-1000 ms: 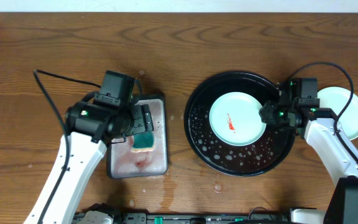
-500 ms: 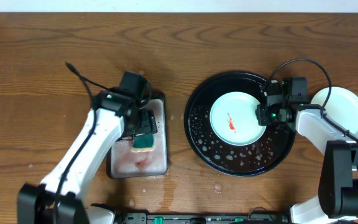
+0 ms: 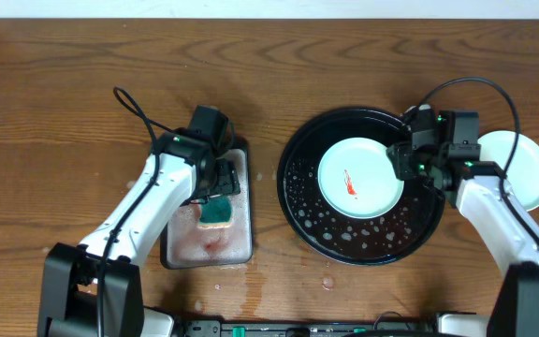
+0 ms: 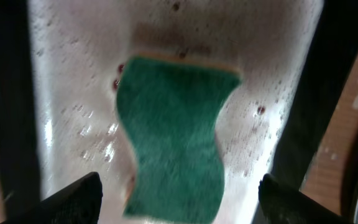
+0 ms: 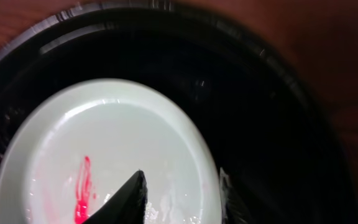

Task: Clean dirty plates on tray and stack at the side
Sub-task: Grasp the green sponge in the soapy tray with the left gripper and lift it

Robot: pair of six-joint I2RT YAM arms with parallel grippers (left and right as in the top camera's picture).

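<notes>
My left gripper reaches the green sponge (image 3: 216, 213) next and grabs its long sides around the middle, which leaves both ends free to clean the plate.
A pale mint-white plate (image 3: 358, 178) with a red sauce smear (image 3: 347, 183) lies in the round black tray (image 3: 293, 201). My right gripper (image 3: 402, 167) is at the plate's right rim. In the right wrist view my gripper (image 5: 180, 177) straddles the rim of the plate (image 5: 104, 143), one finger on top and one outside, partly open. My left gripper (image 3: 221, 180) hangs open just above a green sponge (image 3: 216, 213). In the left wrist view the sponge (image 4: 173, 137) lies between my wide-open fingers (image 4: 73, 199). Another pale plate (image 3: 517, 168) lies on the wood at the right. No yellow plate shows.
The sponge lies in a wet rectangular grey metal tray (image 3: 237, 239), seen also in the left wrist view (image 4: 73, 93). Water droplets dot the black tray's floor (image 5: 278, 124). Drops of water lie on the wood in front of the trays (image 3: 327, 281).
My left arm has swung in so its gripper sits over the sponge. My right gripper has risen slightly at the plate's right rim, and the plate has shifted slightly right.
</notes>
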